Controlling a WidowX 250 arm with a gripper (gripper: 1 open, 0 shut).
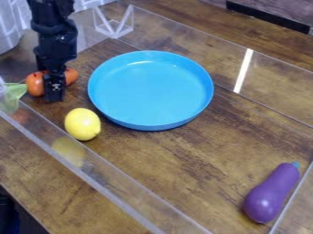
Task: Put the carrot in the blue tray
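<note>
The robot needs to close its gripper on the carrot now, because its fingertips reach down beside the orange carrot body [37,84], level with its middle.
The carrot [36,84] lies on the wooden table at the far left; its orange body shows on either side of the gripper and its green top points left. My black gripper [51,90] points straight down over the carrot's middle, open, one finger on each side of it. The blue tray [150,89], a wide round dish, sits just right of the gripper and holds nothing.
A yellow lemon [82,123] rests in front of the tray's left edge. A purple eggplant [272,193] lies near the front right corner. Clear plastic walls edge the table at the left and front. A clear plastic bracket stands at the back.
</note>
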